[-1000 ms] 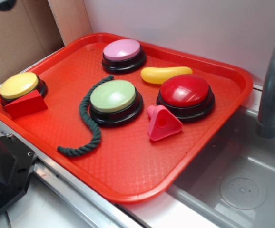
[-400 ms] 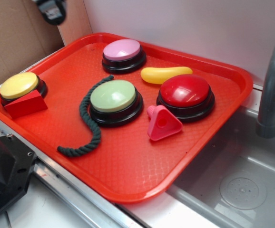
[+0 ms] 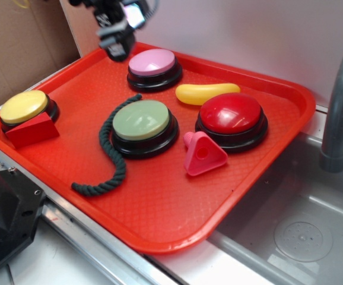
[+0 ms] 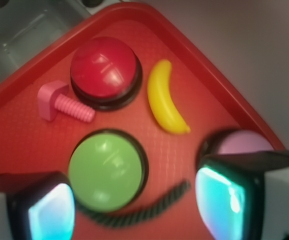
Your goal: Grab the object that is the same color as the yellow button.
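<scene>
I should next grip the yellow banana toy around its middle so it stays level, as the toy's ends reach out to both sides.
The yellow banana toy lies on the red tray between the pink button and the red button. It also shows in the wrist view. The yellow button sits at the tray's left edge, behind a red wedge block. My gripper hovers above the tray's far left corner, left of the pink button and well left of the banana. Its jaws are open and empty.
A pale green button sits mid-tray with a dark green rope curling round its left side. A pink bolt toy lies in front of the red button. A sink and grey faucet are at right.
My gripper has come in from the upper left and moved right and down, now over the tray's far left corner near the pink button. Nothing on the tray has moved.
</scene>
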Controlling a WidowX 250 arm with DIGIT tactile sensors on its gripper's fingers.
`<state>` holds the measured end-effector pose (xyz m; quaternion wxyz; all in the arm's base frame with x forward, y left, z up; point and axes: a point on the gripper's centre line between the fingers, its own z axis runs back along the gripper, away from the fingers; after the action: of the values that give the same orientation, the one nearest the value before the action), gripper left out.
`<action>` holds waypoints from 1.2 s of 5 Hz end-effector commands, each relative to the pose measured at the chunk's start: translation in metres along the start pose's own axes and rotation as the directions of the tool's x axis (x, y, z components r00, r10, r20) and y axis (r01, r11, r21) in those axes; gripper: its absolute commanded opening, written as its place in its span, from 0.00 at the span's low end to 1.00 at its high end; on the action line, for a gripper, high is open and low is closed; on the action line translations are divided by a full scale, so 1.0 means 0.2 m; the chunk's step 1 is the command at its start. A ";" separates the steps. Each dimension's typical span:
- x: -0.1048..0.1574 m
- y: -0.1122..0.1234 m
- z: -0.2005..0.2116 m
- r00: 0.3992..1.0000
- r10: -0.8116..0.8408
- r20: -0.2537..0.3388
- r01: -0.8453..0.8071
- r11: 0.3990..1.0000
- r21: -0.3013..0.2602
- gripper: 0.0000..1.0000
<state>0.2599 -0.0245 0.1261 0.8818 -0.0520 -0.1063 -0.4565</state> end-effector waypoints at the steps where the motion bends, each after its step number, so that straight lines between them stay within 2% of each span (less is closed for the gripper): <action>1: 0.16 0.12 -0.18 0.974 -0.201 0.108 0.201 0.979 0.015 1.00; 2: 0.19 0.17 -0.25 0.969 -0.207 0.132 0.209 0.978 -0.004 1.00; 3: 0.20 0.20 -0.33 0.976 -0.191 0.105 0.195 0.980 -0.029 1.00; 5: 0.19 0.22 -0.41 0.983 -0.176 0.061 0.178 0.983 -0.039 1.00; 6: 0.19 0.21 -0.45 0.984 -0.172 0.046 0.174 0.983 -0.049 0.85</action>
<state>0.3208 -0.0321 0.0286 0.8428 -0.0927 -0.0905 -0.5225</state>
